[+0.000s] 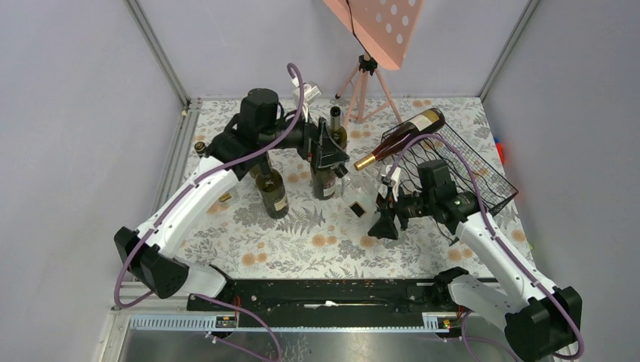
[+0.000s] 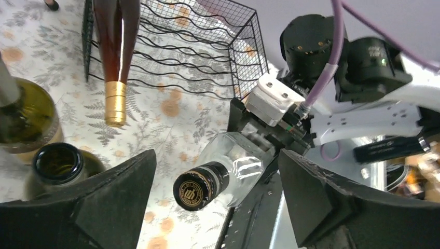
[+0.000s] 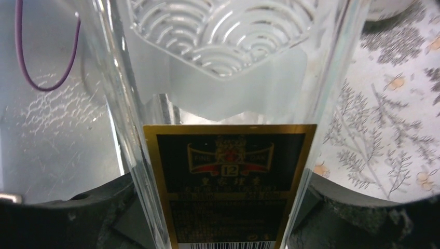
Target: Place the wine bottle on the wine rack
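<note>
The body of the clear wine bottle has to stay free to slide onto the wine rack (image 1: 475, 170), so the left gripper will next grab the bottle by its black-capped neck (image 1: 341, 172).
A clear square wine bottle (image 1: 360, 199) with a black cap (image 2: 197, 188) and a black-and-gold label (image 3: 228, 171) hangs just above the table. My right gripper (image 3: 223, 207) is shut on its body, one pad against each side. Over the cap my left gripper (image 2: 215, 202) stands open, its fingers (image 2: 104, 202) wide of the neck and touching nothing. The black wire wine rack (image 1: 475, 170) stands at the right, also seen in the left wrist view as wavy rows (image 2: 207, 52). A brown bottle with gold foil (image 1: 404, 134) lies on the rack's far end.
Three green bottles (image 1: 270, 188) (image 1: 326, 179) (image 1: 337, 124) stand close under the left arm; one shows an open mouth (image 2: 58, 162). A pink tripod stand (image 1: 367, 72) rises at the back. Grey walls close in both sides.
</note>
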Controlling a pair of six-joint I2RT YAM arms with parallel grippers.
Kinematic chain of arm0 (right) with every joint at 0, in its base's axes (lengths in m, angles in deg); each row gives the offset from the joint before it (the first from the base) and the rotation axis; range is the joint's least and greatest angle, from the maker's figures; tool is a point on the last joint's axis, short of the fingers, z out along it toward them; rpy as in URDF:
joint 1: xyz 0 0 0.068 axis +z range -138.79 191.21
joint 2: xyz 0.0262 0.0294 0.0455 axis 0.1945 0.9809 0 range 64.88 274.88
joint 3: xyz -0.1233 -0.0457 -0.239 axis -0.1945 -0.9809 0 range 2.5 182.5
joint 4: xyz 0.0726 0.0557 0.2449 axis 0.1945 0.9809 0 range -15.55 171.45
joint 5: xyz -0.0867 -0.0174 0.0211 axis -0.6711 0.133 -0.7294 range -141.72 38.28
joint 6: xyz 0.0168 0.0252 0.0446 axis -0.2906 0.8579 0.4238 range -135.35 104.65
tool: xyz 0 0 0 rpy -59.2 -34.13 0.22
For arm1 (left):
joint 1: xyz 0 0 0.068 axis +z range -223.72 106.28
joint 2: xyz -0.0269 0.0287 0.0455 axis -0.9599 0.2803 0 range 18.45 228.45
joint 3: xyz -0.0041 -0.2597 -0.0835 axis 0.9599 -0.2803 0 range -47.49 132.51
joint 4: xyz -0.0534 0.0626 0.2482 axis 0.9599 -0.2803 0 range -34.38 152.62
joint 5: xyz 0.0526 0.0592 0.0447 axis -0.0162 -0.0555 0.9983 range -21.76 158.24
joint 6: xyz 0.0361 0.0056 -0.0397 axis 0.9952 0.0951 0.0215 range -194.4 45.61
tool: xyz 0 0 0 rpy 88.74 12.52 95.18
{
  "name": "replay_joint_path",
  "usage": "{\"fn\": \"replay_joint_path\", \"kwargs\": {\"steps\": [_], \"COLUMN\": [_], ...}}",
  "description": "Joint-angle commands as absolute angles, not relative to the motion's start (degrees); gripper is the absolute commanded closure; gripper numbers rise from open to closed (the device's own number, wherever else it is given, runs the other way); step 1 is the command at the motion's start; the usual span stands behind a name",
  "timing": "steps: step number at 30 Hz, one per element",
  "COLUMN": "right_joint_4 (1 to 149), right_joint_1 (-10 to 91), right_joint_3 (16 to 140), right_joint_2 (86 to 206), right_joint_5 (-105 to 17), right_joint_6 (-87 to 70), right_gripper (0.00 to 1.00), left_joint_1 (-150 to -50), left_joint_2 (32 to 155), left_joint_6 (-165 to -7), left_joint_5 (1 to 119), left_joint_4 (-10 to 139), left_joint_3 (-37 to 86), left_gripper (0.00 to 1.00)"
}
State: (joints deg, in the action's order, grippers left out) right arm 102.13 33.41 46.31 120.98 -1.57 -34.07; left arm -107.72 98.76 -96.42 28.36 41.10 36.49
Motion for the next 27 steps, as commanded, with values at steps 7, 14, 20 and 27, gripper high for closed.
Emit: {"fn": "replay_joint_path", "kwargs": {"steps": [7,14,20,27], "right_joint_4": [122.67,130.65,133.13,133.58], "right_joint_1": [33.98,34.68,35.28,35.50], "right_joint_3": [53.10,54.84,55.58,54.91], "right_joint_2": [122.80,126.94,128.97,129.23], "right_joint_5": [6.38,8.13,8.31,8.57], "right_joint_6": [-49.26,-54.82,-56.66,-57.22], "right_gripper": [1.00,1.00,1.00,1.00], "left_joint_1": [-118.63,-129.62,-136.24,-141.27], "left_joint_2": [90.00,88.47,92.22,95.95], "left_joint_6": [-47.61,-29.47,-22.04,-18.34], "left_joint_5": [41.99,52.18,59.26,64.45], "left_joint_4": [16.92,12.10,10.13,10.25], "left_joint_3": [43.66,39.49,37.13,34.36], "left_gripper": [0.01,0.01,0.02,0.04]}}
